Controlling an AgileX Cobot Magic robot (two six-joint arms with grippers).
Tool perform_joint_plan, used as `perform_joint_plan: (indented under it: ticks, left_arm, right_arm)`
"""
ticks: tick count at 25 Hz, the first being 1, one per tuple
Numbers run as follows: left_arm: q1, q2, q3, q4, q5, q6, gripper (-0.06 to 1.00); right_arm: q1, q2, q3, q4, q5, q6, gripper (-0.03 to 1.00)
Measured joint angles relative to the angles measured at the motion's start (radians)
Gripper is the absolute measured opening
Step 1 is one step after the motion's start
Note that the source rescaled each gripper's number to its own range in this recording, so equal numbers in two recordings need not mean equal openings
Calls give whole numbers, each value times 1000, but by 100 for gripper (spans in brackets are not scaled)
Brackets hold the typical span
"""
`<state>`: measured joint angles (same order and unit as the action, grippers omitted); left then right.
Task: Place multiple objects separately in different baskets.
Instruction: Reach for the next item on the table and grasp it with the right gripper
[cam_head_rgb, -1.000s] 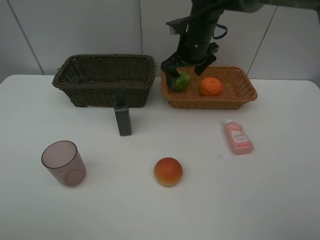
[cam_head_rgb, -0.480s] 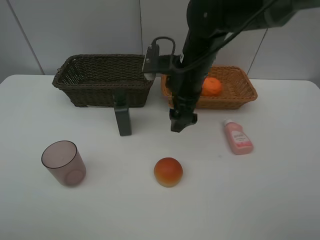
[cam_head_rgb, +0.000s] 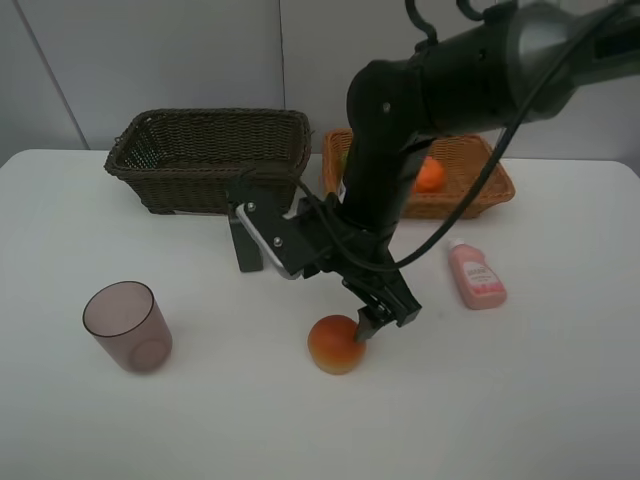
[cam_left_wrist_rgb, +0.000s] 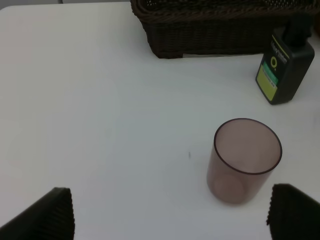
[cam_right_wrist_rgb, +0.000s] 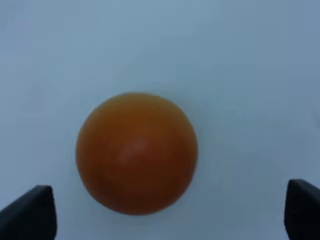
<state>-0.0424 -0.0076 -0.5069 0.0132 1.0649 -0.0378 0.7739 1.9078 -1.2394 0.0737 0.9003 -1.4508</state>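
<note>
I will place the red-orange round fruit (cam_head_rgb: 336, 343) in the light tan basket (cam_head_rgb: 488, 186), so my right gripper will grab the fruit by its rounded sides next.
My right gripper (cam_head_rgb: 377, 316) is open and low over the table, right next to the red-orange round fruit (cam_head_rgb: 336, 343). In the right wrist view the fruit (cam_right_wrist_rgb: 136, 152) lies between and just ahead of the open gripper (cam_right_wrist_rgb: 166, 221). The orange mandarin (cam_head_rgb: 430, 175) lies in the light tan basket (cam_head_rgb: 488, 186); the green fruit is hidden behind my arm. The dark brown basket (cam_head_rgb: 210, 155) stands left of the tan one. The dark green bottle (cam_head_rgb: 243, 250) stands in front of it. My left gripper (cam_left_wrist_rgb: 175, 214) is open and empty, short of the mauve cup (cam_left_wrist_rgb: 245, 160).
The small pink bottle (cam_head_rgb: 476, 275) lies on its side on the table, right of my right arm. The mauve cup (cam_head_rgb: 127, 326) stands upright at front left. In the left wrist view the dark green bottle (cam_left_wrist_rgb: 286, 62) and dark basket (cam_left_wrist_rgb: 220, 30) lie beyond the cup.
My right arm has swung from the tan basket, where the green fruit was between its fingers, forward and down to the red-orange fruit. The other objects have not moved.
</note>
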Motion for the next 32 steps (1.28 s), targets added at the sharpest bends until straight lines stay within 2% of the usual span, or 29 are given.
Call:
perform_joint_plan:
  ticks: [7, 14, 32]
  left_arm:
    - [0, 0, 0, 0, 0, 0, 100]
    - [0, 0, 0, 0, 0, 0, 100]
    - [0, 0, 0, 0, 0, 0, 100]
  right_arm:
    - [27, 6, 47, -22, -29, -20, 100]
    - [27, 58, 50, -74, -82, 88, 100]
    - [27, 125, 51, -74, -107, 99, 100]
